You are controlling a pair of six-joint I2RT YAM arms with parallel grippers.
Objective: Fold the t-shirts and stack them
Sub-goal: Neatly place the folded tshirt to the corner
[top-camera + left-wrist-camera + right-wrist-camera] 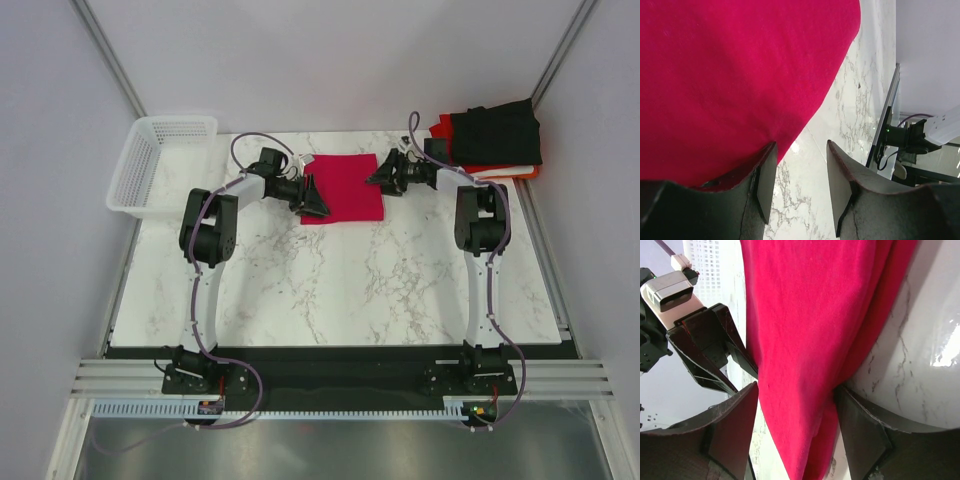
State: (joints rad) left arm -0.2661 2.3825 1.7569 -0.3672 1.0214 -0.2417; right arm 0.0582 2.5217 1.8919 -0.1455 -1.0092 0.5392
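To stack the crimson-pink t-shirt [345, 188] still folded, my right gripper will next grip its folded edge facing the stack, layers together.
The crimson-pink t-shirt [345, 188] lies as a folded rectangle at the table's far middle. My left gripper [312, 200] is at its front-left corner, open, with bare marble between the fingers and the cloth [730, 75] beside one finger [766, 175]. My right gripper [378, 175] is at the shirt's right edge, open, with a fold of the cloth [805, 365] lying between its wide-apart fingers. The gripper [797, 432] is not closed on it. A stack of folded shirts sits at the back right: black [498, 133] on top, orange-red [441, 127] and a white edge [505, 170] beneath.
A white mesh basket [135, 175] stands at the back left corner. The marble table [340, 290] runs to a black front edge. The left gripper [710, 355] shows across the shirt in the right wrist view.
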